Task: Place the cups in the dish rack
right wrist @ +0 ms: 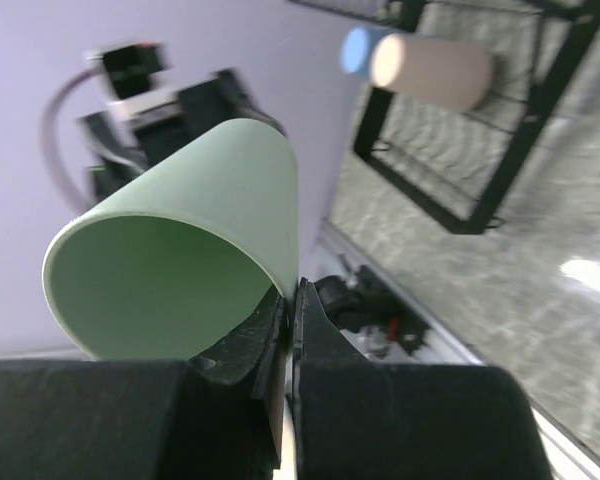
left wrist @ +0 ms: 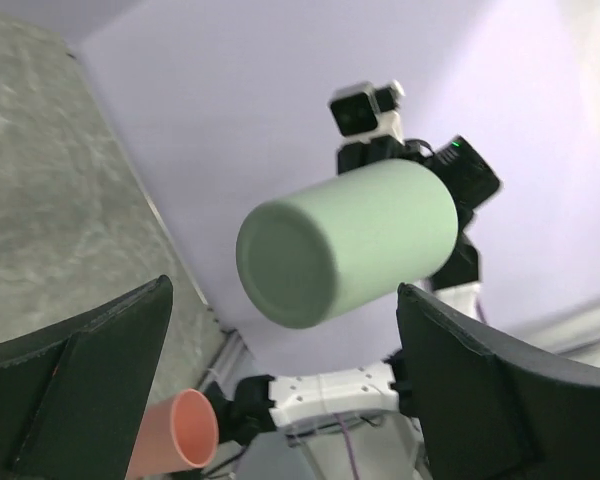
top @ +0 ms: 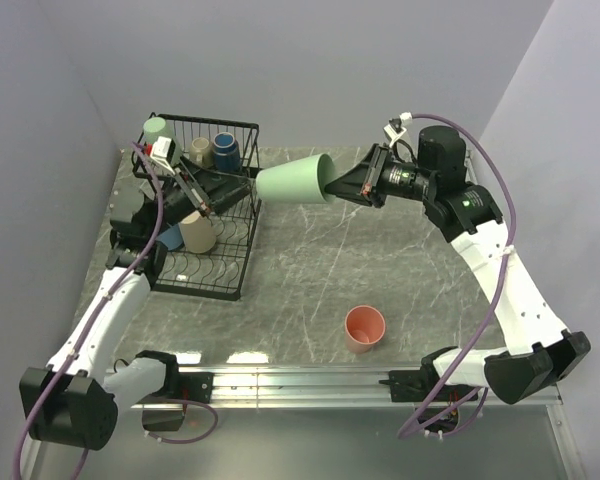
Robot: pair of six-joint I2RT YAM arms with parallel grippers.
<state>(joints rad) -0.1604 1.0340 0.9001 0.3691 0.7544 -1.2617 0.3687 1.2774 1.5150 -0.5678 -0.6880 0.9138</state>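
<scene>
I should next grab the pale green cup around its base end (top: 269,186) with my left gripper, so the cup's rim stays free to load upside down into the rack (top: 235,130).
My right gripper (top: 332,185) is shut on the rim of a pale green cup (top: 292,180) and holds it on its side in the air, base toward the dish rack (top: 235,130). In the right wrist view the fingers (right wrist: 315,350) pinch the cup's wall (right wrist: 190,200). My left gripper (top: 205,200) is open and empty above the rack, and its view shows the green cup's base (left wrist: 290,265) ahead between the fingers (left wrist: 480,390). In the rack are a second pale green cup (top: 160,130), a beige mug (top: 200,150), a dark-blue cup (top: 225,150) and a beige tumbler (top: 198,232). A salmon cup (top: 365,327) stands on the table.
The rack stands at the back left corner against the walls. A metal rail (top: 310,380) runs along the near edge by the arm bases. The right wrist view shows the beige tumbler (right wrist: 430,70) and a light blue cup (right wrist: 358,50) in the rack.
</scene>
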